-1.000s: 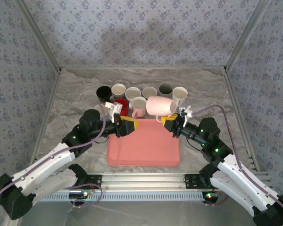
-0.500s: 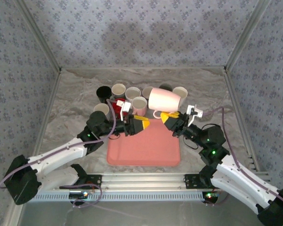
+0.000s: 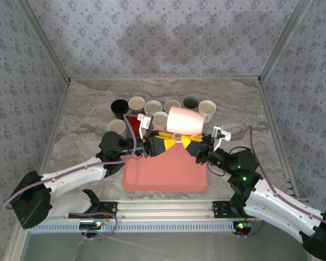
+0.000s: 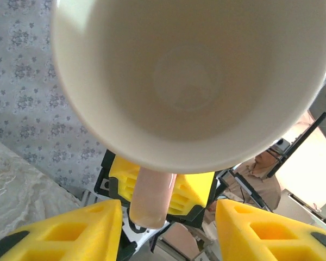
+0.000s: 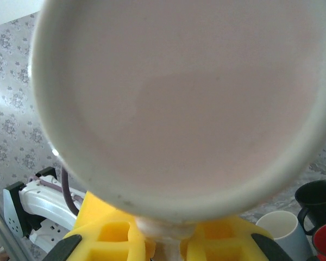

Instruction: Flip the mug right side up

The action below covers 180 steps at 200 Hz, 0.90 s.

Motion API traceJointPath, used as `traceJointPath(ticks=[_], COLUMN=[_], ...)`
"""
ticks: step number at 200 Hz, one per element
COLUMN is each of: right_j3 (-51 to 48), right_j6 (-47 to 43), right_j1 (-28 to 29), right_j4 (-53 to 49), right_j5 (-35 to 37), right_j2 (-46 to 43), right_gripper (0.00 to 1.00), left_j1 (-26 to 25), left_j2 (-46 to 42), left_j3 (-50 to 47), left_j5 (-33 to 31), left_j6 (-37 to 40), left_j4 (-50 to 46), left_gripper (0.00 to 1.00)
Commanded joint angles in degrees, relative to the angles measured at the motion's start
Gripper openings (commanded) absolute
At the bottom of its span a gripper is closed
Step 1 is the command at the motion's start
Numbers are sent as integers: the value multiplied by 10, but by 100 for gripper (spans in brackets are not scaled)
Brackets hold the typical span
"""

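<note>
The pink mug's handle point(image 3: 175, 138) point(image 4: 152, 200) is the part my left gripper should grab next, from the side of the mug's rim, and then the mug can be set down right side up.
The pink mug point(image 3: 186, 120) hangs tipped on its side above the far edge of the pink tray point(image 3: 165, 176). My right gripper point(image 3: 194, 143) is shut on its handle point(image 5: 164, 235), and the mug's pink base point(image 5: 190, 98) faces the right wrist camera. The white inside of the mug point(image 4: 190, 81) faces the left wrist camera. Just below the rim, my left gripper point(image 4: 165, 239) stands open, its yellow fingers point(image 4: 70, 234) either side of the handle point(image 4: 150, 198) without touching it. In the top view the left gripper point(image 3: 167, 139) sits right against the right one.
Several mugs stand in a cluster behind the tray, among them a black mug point(image 3: 119, 106), a red mug point(image 3: 136, 120) and a white mug point(image 3: 207, 108). The black mug point(image 5: 318, 198) and a white mug point(image 5: 282, 228) lie below the held mug.
The left gripper has moved right, up to the mug's mouth, and its jaws have narrowed a little. The right gripper has carried the mug slightly left while turning it.
</note>
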Motion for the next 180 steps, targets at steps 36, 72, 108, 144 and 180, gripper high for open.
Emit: traceJointPath(ticks=[36, 72, 108, 144, 180], right_j3=[-10, -15, -22, -23, -21], right_j6=[-14, -12, -14, -25, -37], right_j1=[21, 38, 50, 54, 55], right_j4=[88, 100, 105, 73, -37], right_j5=[27, 29, 36, 51, 102], right_j2=[2, 14, 25, 14, -36], right_gripper=[0, 0, 0, 16, 95], left_j1=[-7, -9, -14, -14, -14], left_j2=[7, 10, 10, -7, -47], left_j3=[24, 24, 22, 21, 26], left_j5=[-2, -6, -3, -5, -18], left_j6=[5, 5, 9, 27, 77], left_j4=[33, 35, 39, 18, -58], left_gripper=[35, 31, 14, 0, 0])
